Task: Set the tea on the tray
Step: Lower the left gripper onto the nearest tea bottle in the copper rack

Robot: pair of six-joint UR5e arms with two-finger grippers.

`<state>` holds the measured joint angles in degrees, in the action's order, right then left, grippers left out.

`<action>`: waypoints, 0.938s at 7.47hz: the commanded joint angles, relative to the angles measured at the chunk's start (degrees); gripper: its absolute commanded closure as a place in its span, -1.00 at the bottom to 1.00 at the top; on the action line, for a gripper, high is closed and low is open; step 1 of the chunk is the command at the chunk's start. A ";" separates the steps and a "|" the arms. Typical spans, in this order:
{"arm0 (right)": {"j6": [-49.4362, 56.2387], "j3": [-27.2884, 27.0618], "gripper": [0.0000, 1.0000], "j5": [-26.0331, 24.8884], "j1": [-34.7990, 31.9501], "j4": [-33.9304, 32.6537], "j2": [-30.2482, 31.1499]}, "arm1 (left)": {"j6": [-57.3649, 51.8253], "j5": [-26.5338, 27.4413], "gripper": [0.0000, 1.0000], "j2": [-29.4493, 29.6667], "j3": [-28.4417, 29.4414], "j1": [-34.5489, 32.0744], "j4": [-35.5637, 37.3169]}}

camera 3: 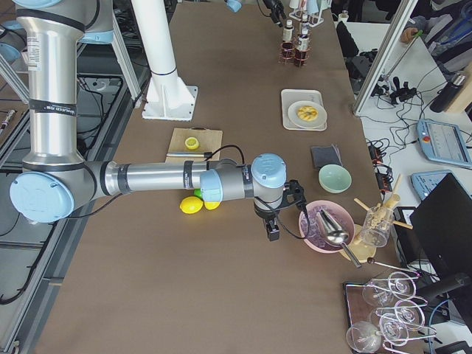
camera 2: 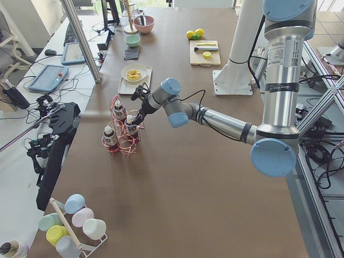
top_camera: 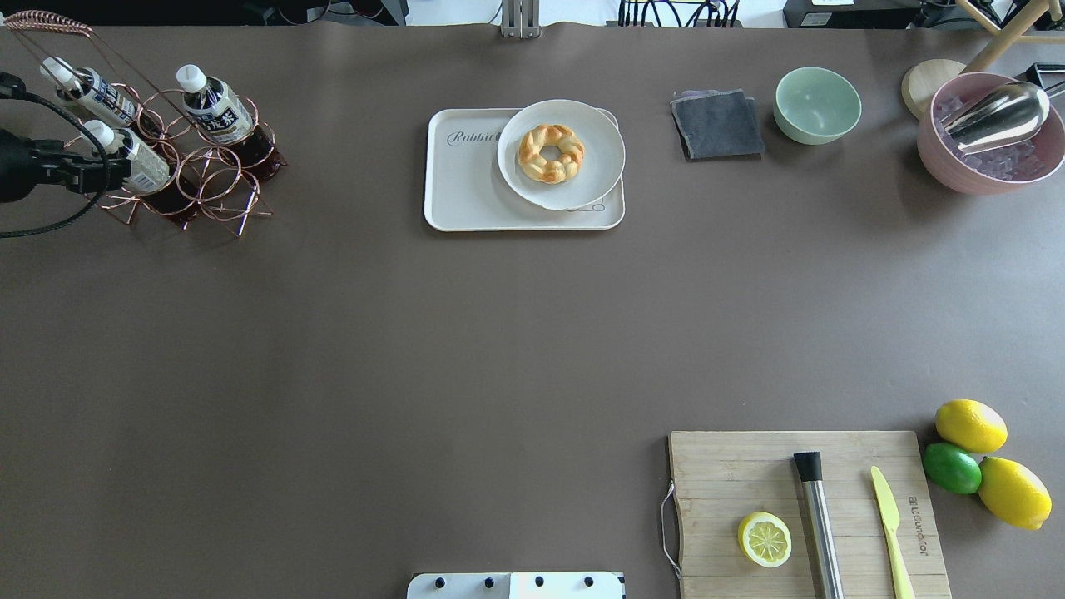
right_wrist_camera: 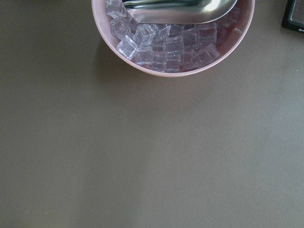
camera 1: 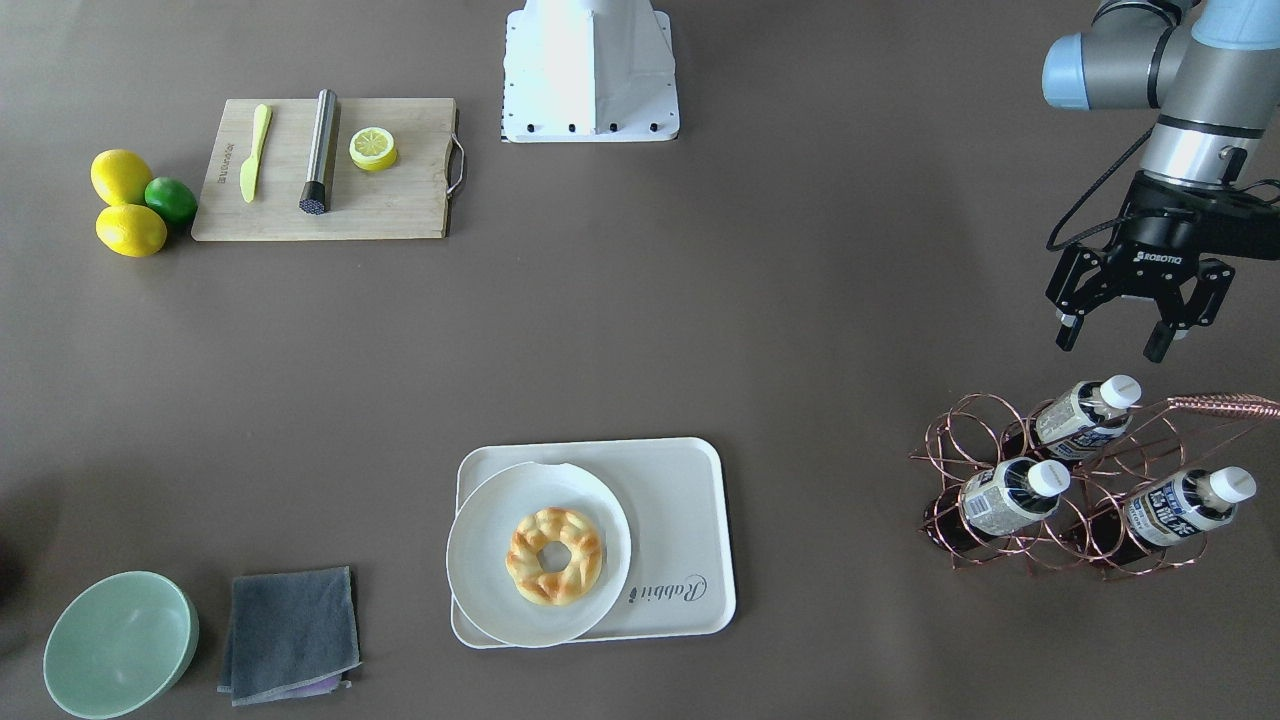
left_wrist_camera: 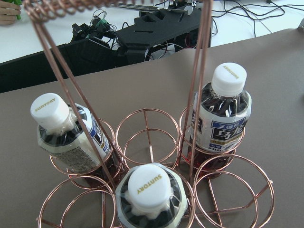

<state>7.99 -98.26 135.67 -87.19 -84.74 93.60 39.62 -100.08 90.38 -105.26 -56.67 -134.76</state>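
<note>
Next, my left gripper grabs the nearest bottle by the white cap [camera 1: 1120,391] [left_wrist_camera: 149,185] standing above the copper wire rings, since they close around the bottle's body.
Three tea bottles with white caps stand tilted in a copper wire rack [camera 1: 960,470] at the table's left end: one [camera 1: 1085,412], a second [camera 1: 1010,495] and a third [camera 1: 1185,505]. They also show in the left wrist view [left_wrist_camera: 147,199]. My left gripper [camera 1: 1112,342] is open and empty, hovering on the robot's side of the rack, close to the nearest bottle. The cream tray [camera 1: 680,500] lies at the table's far middle, with a round white plate [camera 1: 490,560] and a doughnut [camera 1: 553,555] on one half. My right gripper [camera 3: 271,225] shows only in the exterior right view; I cannot tell its state.
A pink bowl of ice cubes [right_wrist_camera: 156,52] with a metal scoop sits by the right gripper. A green bowl [top_camera: 817,104] and a grey cloth [top_camera: 717,123] lie beside the tray. A cutting board [top_camera: 807,507] with a knife, a muddler and half a lemon, and whole citrus [top_camera: 969,424], are near the robot.
</note>
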 commanded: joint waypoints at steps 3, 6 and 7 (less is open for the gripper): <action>-0.52 -0.52 -1.00 0.03 0.00 0.10 0.09 | -1.22 -0.46 -0.63 3.30 2.78 -2.29 0.11; -0.52 -0.44 -1.00 -0.32 0.00 0.45 0.09 | -1.04 -0.46 -0.59 4.89 5.15 -2.83 0.11; -0.52 -0.35 -1.00 -0.32 0.00 0.45 0.00 | -0.78 -0.55 -0.40 4.80 5.07 -2.74 0.11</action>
<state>7.47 -98.74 135.46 -87.19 -84.31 93.68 38.55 -100.56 94.97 -100.64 -59.46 -134.62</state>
